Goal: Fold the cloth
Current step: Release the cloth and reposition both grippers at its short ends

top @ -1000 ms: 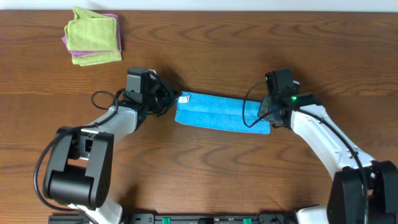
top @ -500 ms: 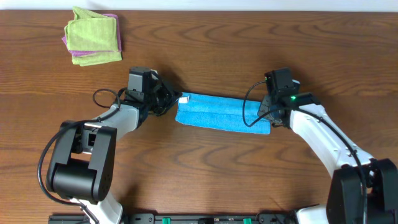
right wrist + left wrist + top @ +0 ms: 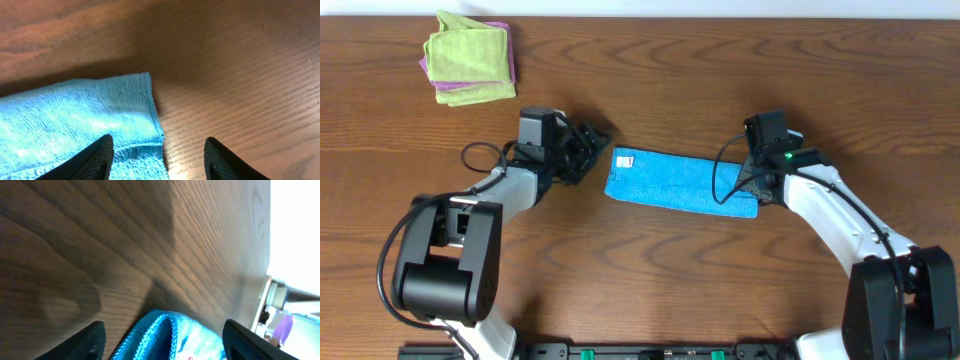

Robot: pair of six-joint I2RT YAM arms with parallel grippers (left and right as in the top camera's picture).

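The cloth's tagged end (image 3: 614, 159) (image 3: 161, 331) is for my left gripper to press down on next with its fingers shut and keep in place. My right gripper can then fold the opposite end over.
The cloth (image 3: 680, 183) is sky-blue and lies folded into a long strip across the middle of the table, a small white tag at its left end. My left gripper (image 3: 595, 152) stands open just off that left end. In the left wrist view the cloth's (image 3: 170, 335) doubled edge sits between the spread jaws of the left gripper (image 3: 166, 344), untouched by either. My right gripper (image 3: 756, 192) is open over the strip's right end. In the right wrist view the cloth's (image 3: 75, 115) corner lies flat under the right gripper (image 3: 159, 157), whose jaws stand apart.
A lime-green cloth folded on a purple one (image 3: 470, 58) lies at the far left corner of the table. Bare wooden table (image 3: 670, 80) surrounds the strip, with the far edge along the top of the overhead view.
Both grippers were shut on the ends of the cloth and have now opened and let go. The left gripper has drawn back slightly to the left. The strip lies flat.
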